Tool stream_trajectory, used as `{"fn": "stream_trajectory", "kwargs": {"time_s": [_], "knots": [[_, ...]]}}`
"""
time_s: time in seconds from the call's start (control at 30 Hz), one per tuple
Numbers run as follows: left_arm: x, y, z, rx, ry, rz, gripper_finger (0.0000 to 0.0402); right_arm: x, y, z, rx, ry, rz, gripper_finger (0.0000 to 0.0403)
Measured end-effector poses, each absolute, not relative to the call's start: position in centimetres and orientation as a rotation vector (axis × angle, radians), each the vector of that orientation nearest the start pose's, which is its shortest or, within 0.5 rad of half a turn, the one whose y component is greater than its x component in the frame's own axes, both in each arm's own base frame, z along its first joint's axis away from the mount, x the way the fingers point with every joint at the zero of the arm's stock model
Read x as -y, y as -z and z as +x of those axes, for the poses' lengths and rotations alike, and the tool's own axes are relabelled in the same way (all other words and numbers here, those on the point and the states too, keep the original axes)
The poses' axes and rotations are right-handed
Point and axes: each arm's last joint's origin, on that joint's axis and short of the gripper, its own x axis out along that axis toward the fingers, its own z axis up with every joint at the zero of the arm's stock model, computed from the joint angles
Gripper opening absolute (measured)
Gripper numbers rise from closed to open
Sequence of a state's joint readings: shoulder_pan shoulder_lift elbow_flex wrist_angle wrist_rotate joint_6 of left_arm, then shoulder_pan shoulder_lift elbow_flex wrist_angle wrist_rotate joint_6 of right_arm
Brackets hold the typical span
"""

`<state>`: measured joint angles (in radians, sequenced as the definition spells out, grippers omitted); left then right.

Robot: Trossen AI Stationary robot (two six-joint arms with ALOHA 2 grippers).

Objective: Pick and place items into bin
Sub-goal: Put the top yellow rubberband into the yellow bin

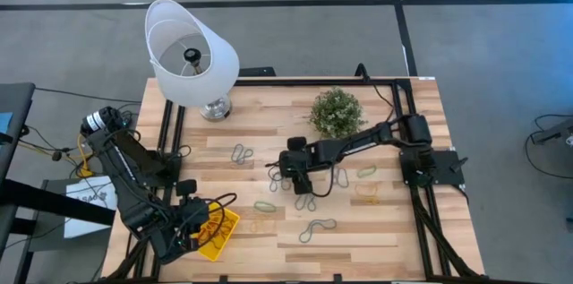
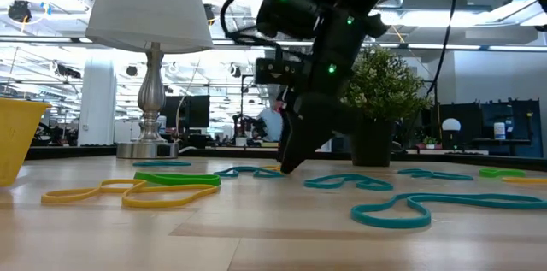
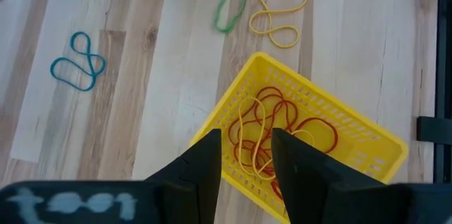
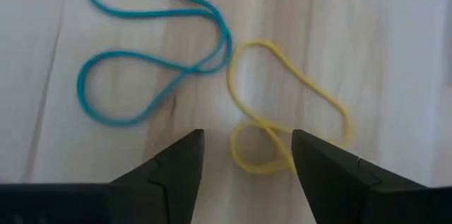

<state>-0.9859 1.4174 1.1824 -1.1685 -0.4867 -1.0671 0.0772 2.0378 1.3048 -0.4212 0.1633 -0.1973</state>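
I should grab the yellow loop by its small looped end [image 4: 256, 146] with my right gripper next, so that it can go into the bin.
Several thin loops lie flat on the wooden table: a yellow loop [image 4: 282, 121] and a teal loop [image 4: 152, 68] under my right gripper, and more teal loops [image 1: 242, 153] [image 1: 318, 228] and a green loop [image 1: 265, 205] farther off. My right gripper [image 4: 247, 139] is open at the table's middle [image 1: 286, 176], pointing steeply down, low over the wood, with its fingers on either side of the yellow loop's small end. The yellow bin [image 1: 219, 230] sits at the near left and holds red and yellow loops [image 3: 272, 128]. My left gripper [image 3: 247, 143] hangs open above the bin, with nothing between its fingers.
A white-shaded lamp [image 1: 191, 55] stands at the far left and a small potted plant [image 1: 337, 112] at the far middle. More loops, green [image 1: 367, 173] and yellow [image 1: 367, 196], lie to the right of my right gripper. Bare wood lies along the near edge.
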Motion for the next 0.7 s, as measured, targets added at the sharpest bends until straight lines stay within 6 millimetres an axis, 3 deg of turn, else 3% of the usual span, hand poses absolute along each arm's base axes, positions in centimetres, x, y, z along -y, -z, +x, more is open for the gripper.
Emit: {"fn": "stream_trajectory", "kwargs": {"time_s": [0.17,0.4,0.53,0.7], "knots": [[19.9,-27.4,14.8,-1.069,-0.17,-0.001,0.0114,-2.1,-13.2,40.1,-1.135,-0.033,-0.29,0.0199],[19.9,-27.4,14.8,-1.067,-0.168,-0.003,0.0114,0.3,-12.5,40.2,-1.165,0.011,-0.178,0.0165],[19.9,-27.4,14.8,-1.068,-0.169,-0.004,0.0114,0.9,-11.9,40.2,-1.173,-0.054,-0.069,0.0128],[19.9,-27.4,14.8,-1.068,-0.166,0.0,0.0114,0.8,-11.6,40.3,-1.18,-0.043,-0.08,0.0064]]}}
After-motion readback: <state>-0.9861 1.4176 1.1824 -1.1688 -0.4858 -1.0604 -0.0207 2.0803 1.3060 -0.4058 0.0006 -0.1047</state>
